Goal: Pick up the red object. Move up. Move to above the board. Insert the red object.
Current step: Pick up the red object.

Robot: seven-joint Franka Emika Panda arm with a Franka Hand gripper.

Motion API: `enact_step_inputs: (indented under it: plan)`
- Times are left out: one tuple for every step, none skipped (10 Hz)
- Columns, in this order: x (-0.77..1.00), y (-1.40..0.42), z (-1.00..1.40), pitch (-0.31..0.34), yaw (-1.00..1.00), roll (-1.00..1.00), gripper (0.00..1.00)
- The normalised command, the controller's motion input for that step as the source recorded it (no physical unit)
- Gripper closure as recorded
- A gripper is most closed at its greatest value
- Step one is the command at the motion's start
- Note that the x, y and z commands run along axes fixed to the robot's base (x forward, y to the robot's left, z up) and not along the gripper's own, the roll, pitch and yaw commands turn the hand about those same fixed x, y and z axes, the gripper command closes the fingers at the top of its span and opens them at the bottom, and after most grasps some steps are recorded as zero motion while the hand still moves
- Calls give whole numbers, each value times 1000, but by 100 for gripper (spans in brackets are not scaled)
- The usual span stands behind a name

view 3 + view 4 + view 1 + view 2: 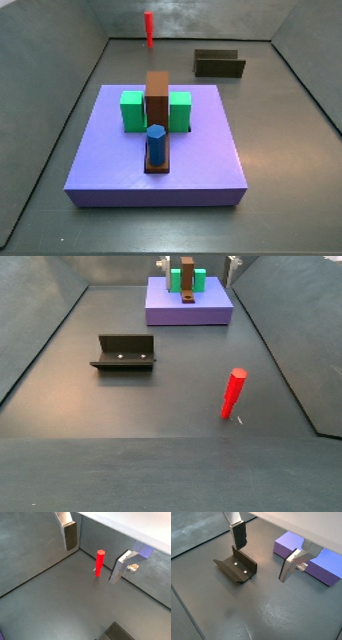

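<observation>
The robot's gripper will next take hold of the red peg by its upper part, so that it can insert the peg into the board (158,110).
The red object (99,563) is a thin red peg standing upright on the dark floor, also seen in both side views (148,28) (234,393). My gripper (95,552) is open and empty. In a wrist view the peg shows between the two fingers (69,537), nearer to one of them, and neither touches it. The gripper also shows in a wrist view (264,550). The board (158,110) is a long brown bar lying on the purple slab (120,170) between the green blocks, also in a side view (189,278).
A blue peg (156,143) stands in the board's near end. Green blocks (131,110) flank the board. The fixture (236,568) stands on the floor apart from the slab, seen in both side views (219,64) (124,352). Grey walls enclose the floor.
</observation>
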Motion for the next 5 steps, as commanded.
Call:
enact_step_inputs:
  plan:
    - [-403, 560, -126, -67, -231, -146, 0]
    - [-503, 589, -177, -41, -209, -126, 0]
    - [-529, 597, -180, -23, -226, -87, 0]
    - [-406, 569, -46, -50, -251, -94, 0]
    - [-183, 489, 0, -57, -254, -61, 0]
